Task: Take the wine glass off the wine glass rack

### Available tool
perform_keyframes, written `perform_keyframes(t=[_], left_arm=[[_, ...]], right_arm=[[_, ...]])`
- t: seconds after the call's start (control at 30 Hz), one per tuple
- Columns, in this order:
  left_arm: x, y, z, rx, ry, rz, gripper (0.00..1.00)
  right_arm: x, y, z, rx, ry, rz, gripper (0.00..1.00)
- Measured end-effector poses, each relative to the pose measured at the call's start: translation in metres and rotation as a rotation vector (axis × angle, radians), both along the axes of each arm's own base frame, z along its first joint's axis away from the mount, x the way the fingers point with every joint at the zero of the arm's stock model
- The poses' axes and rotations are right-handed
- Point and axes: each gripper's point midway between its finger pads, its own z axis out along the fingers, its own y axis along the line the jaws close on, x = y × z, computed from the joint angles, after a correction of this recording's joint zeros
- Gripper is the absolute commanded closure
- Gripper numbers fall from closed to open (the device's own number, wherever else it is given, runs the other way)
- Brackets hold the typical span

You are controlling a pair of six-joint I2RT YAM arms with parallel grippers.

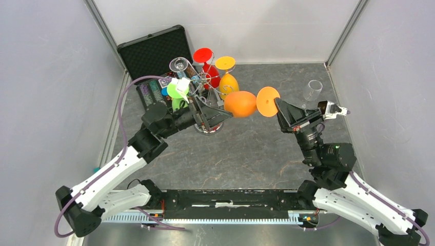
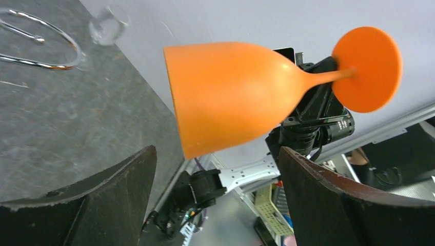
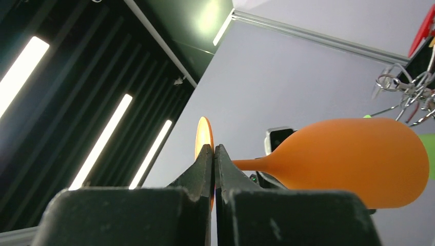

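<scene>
The foot of the orange wine glass will be free to set it upright once my right gripper lets go of it, as my left gripper will next grab the glass by its bowl's rim (image 1: 228, 105) (image 2: 179, 104).
An orange wine glass (image 1: 240, 104) hangs tilted in the air, foot up and bowl down, right of the silver wine glass rack (image 1: 204, 81). My right gripper (image 1: 279, 106) is shut on its round foot (image 1: 268, 101). In the right wrist view the pinched foot (image 3: 203, 134) shows edge-on at the right gripper (image 3: 214, 148), with the bowl (image 3: 359, 159) beyond. My left gripper (image 1: 218, 116) is open at the bowl's rim end. In the left wrist view the bowl (image 2: 231, 97) lies just past the left gripper (image 2: 218, 171), touching neither finger.
Red (image 1: 203, 55), yellow (image 1: 226, 64), green (image 1: 177, 90) and clear (image 1: 178, 65) glasses hang on the rack. A black case of coloured chips (image 1: 154, 51) stands behind it. A clear glass (image 1: 313, 89) stands at the back right near the wall.
</scene>
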Motion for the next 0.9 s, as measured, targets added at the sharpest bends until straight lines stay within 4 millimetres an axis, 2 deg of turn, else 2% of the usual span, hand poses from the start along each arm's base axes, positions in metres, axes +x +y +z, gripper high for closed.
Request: perform_keyframes(t=[0.1,0.2,0.33,0.47,0.73,0.9], left_arm=[[0.001,-0.015,-0.004,-0.014,0.044,-0.051,0.11],[-0.006,-0.020,0.009,-0.053,0.034,-0.096,0.20],[-0.016,-0.020,0.034,-0.130,-0.007,-0.143,0.42],[-0.024,-0.020,0.052,-0.196,-0.035,-0.189,0.58],[-0.047,-0.013,0.082,-0.298,-0.117,-0.283,0.92],[-0.060,-0.008,0.094,-0.333,-0.168,-0.319,0.98]], right_arm=[[-0.004,-0.002,0.004,0.018,-0.024,0.010,1.00],[-0.007,-0.002,0.004,0.031,-0.040,0.020,1.00],[-0.012,-0.007,0.012,0.078,-0.063,0.032,1.00],[-0.019,-0.017,0.021,0.142,-0.092,0.043,1.00],[-0.021,-0.030,0.019,0.216,-0.088,0.035,1.00],[-0.019,-0.030,0.016,0.224,-0.075,0.035,0.97]])
